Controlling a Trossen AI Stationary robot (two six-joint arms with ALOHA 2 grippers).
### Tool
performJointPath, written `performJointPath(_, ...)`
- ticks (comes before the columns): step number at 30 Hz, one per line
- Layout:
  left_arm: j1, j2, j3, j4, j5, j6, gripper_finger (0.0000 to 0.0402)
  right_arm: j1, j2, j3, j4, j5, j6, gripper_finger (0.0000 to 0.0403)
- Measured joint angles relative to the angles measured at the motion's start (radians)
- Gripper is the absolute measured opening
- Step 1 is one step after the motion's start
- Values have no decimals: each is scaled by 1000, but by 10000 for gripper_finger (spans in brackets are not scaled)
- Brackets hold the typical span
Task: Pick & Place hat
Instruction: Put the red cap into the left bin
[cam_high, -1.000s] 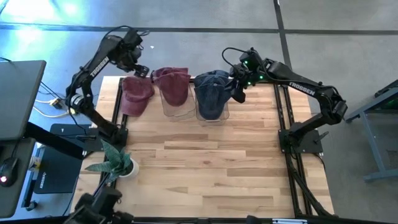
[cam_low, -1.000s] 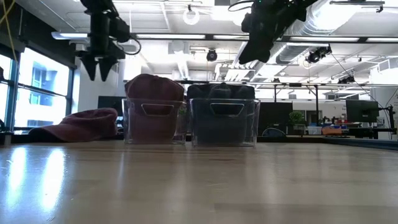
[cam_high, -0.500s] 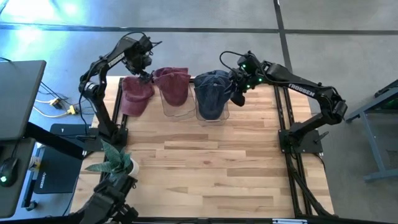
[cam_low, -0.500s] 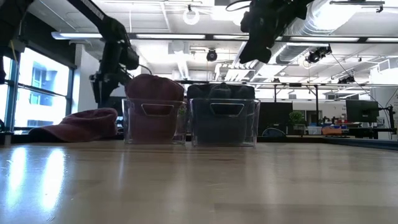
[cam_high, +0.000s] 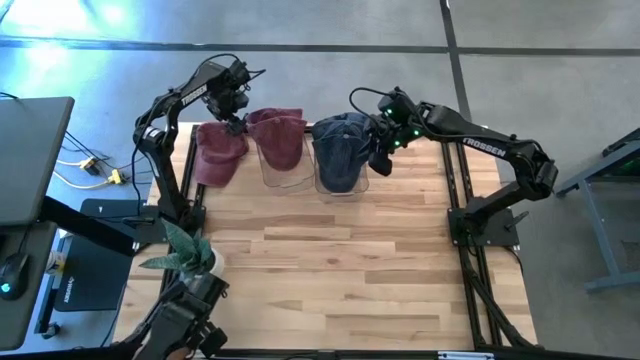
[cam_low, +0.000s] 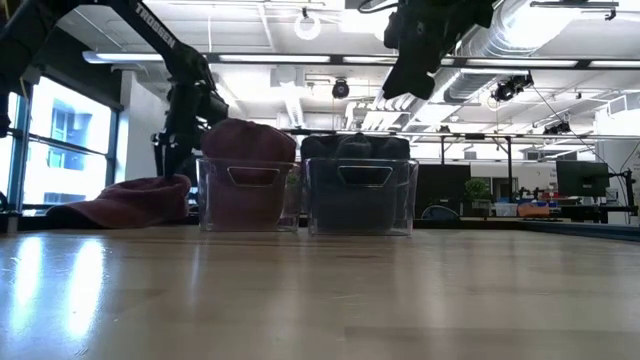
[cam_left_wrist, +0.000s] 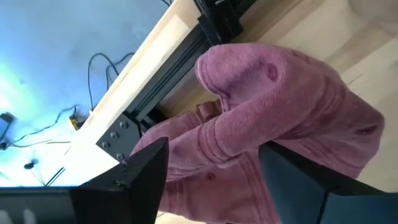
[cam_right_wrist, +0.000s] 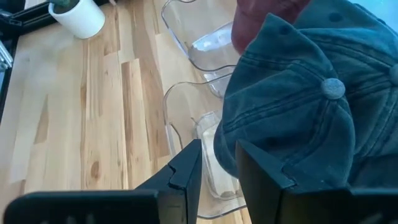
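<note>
I should close my left gripper on the maroon hat now, because its fingers reach down to the cloth on either side of the stitched fold (cam_left_wrist: 216, 139).
A maroon hat (cam_high: 215, 155) lies flat on the table at its far left, also seen in the low view (cam_low: 125, 200). My left gripper (cam_high: 232, 108) is open and low over the hat's far end; in the left wrist view its fingers (cam_left_wrist: 214, 155) stand on either side of the maroon hat (cam_left_wrist: 267, 118). A second maroon hat (cam_high: 280, 135) sits in a clear bin (cam_low: 248, 200). A blue hat (cam_high: 340, 140) fills the neighbouring clear bin (cam_low: 360, 200). My right gripper (cam_high: 383, 155) hangs high (cam_low: 400, 85) at that bin's right side, open by a narrow gap (cam_right_wrist: 217, 152). My left gripper comes at the maroon hat's far end (cam_left_wrist: 230, 143) slanting down from the table's far side, one finger (cam_left_wrist: 143, 174) on each flank of the crown. Whether the fingers touch the cloth, I cannot tell. The hat lies flat on the table.
A plant in a white pot (cam_high: 190, 262) stands at the table's left near side. The two clear bins stand side by side along the far edge. Bare wood (cam_high: 330, 270) covers the middle and near half. Dark frame rails (cam_high: 455, 190) run along both sides.
My left gripper has swung toward the table's right and come down from high above the table until its fingers flank the far end of the maroon hat. The hats and bins have stayed put.
</note>
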Motion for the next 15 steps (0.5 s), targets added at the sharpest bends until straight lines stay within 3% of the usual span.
performJointPath(7, 0, 0, 0, 2, 43, -1, 162, 0, 0, 0, 1, 5, 11, 94)
performJointPath(15, 0, 0, 0, -7, 53, -8, 29, 0, -4, 0, 0, 5, 16, 94)
